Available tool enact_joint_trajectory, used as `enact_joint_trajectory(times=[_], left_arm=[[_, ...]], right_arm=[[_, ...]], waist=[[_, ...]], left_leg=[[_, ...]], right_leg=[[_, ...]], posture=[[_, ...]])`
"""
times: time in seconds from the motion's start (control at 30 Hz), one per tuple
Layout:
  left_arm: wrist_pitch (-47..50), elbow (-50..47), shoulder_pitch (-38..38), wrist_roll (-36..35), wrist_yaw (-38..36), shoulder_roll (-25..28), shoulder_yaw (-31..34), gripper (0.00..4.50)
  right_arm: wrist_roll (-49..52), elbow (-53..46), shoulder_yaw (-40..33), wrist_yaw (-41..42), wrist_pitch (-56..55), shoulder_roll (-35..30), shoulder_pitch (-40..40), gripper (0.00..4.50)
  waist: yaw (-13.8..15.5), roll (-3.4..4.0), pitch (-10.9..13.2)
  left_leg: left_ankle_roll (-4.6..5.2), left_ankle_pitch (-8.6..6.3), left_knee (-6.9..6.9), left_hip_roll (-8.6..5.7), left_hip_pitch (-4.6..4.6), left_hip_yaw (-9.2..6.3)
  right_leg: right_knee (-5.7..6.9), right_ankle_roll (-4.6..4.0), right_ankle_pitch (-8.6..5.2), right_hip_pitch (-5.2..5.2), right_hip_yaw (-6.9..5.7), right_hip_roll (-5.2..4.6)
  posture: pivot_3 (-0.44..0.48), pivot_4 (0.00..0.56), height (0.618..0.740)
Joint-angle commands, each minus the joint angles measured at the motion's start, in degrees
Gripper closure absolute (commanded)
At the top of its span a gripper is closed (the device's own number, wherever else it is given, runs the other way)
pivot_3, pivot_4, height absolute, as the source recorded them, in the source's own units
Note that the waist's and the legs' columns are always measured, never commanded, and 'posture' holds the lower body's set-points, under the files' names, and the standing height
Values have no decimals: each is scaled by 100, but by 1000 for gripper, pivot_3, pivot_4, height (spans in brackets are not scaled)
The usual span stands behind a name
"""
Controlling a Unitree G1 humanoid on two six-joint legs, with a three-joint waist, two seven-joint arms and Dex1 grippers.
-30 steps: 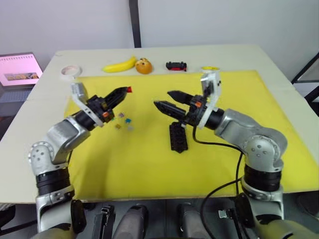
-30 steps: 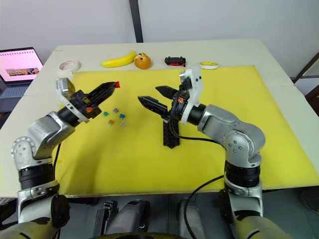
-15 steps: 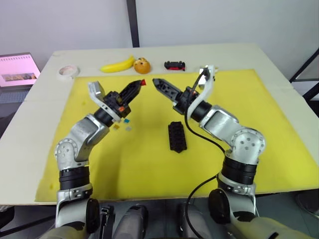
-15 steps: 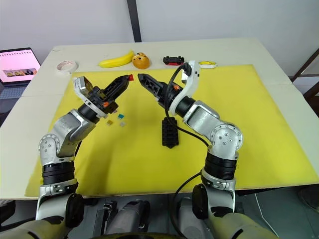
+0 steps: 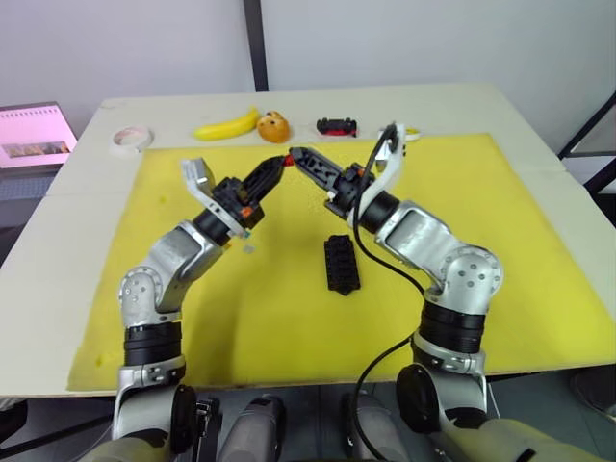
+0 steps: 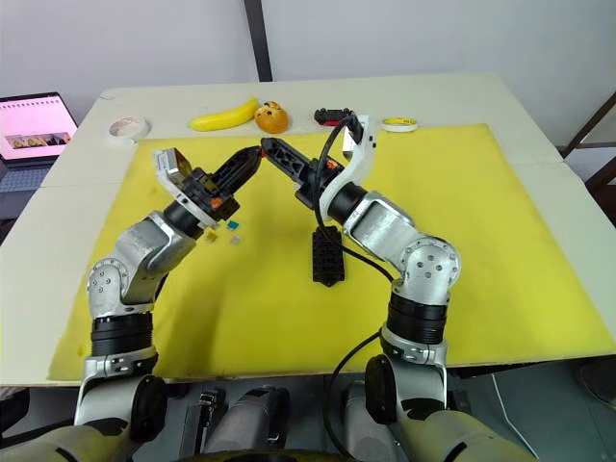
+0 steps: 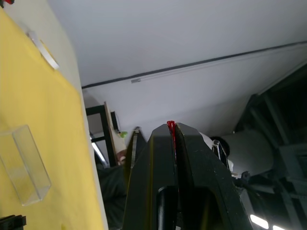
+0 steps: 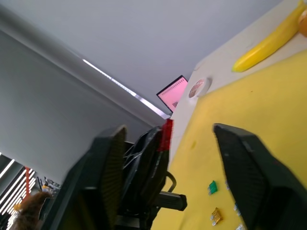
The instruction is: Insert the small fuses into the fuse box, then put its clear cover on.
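Observation:
The red fuse needs its metal prongs free to plug into the fuse box (image 5: 341,263), so my right gripper will next grab the fuse by its plastic body (image 5: 289,161).
My left gripper (image 5: 277,164) is shut on a small red fuse (image 7: 170,125), held in the air over the far part of the yellow mat (image 5: 481,241). My right gripper (image 5: 297,157) is open and meets it tip to tip. In the right wrist view the red fuse (image 8: 167,134) sits between the open fingers (image 8: 112,148). The black fuse box (image 5: 341,263) lies on the mat below the right arm. Several small fuses (image 6: 231,227) lie on the mat under the left arm. The clear cover (image 7: 24,165) lies on the mat in the left wrist view.
Along the table's far edge are a banana (image 5: 231,126), an orange fruit (image 5: 275,126), a black-and-red toy car (image 5: 337,126), a white tape roll (image 5: 130,139) and a yellow ring (image 6: 401,124). A laptop (image 5: 37,135) stands off the table's left side.
Both grippers have come together over the far middle of the mat. The right gripper swung away from the fuse box up to the left gripper's tip, which still holds the red fuse.

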Motion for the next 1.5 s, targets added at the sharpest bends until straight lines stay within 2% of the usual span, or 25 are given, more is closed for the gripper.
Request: enact_joint_trajectory(times=[0.03,0.33,0.37,0.43,1.37,1.47,1.5], left_arm=[[-70,-174,-167,-30,-81,-23,4,4500],[-153,-229,-201,-80,34,-58,-48,4500],[-156,-246,-190,-87,45,-58,-47,4500],[-150,-281,-164,-93,59,-66,-62,4500],[-215,-238,-119,-200,144,-84,-22,4500],[-216,-233,-111,-203,126,-77,-30,4500],[-210,-229,-110,-202,119,-71,-34,4500]], right_arm=[[204,-86,115,10,-122,-18,-148,1349],[327,-79,222,-31,-245,-103,-106,1349],[343,-87,236,-44,-257,-110,-95,1842],[360,-96,270,-52,-281,-127,-79,2519],[666,-147,469,-189,-606,-405,-40,2519],[698,-147,451,-211,-684,-391,-38,3312],[722,-145,446,-220,-701,-386,-39,3727]], waist=[[-2,0,0],[0,0,0],[-1,0,0],[-1,0,0],[0,0,0],[0,0,0],[1,0,0]], left_leg=[[0,0,0,0,0,0],[0,0,1,0,-1,0],[0,0,1,0,0,0],[0,0,1,1,-1,0],[0,0,1,1,-1,0],[0,0,1,1,-1,0],[0,0,2,1,-2,0]], right_leg=[[0,0,0,0,0,0],[0,0,0,0,0,1],[0,0,0,0,0,1],[0,0,0,0,0,1],[0,0,0,-1,0,2],[0,0,0,-1,0,2],[0,0,0,-1,0,2]], posture=[[0,150,740],[0,150,740],[0,150,740],[0,150,740],[0,150,740],[0,150,740],[0,150,740]])
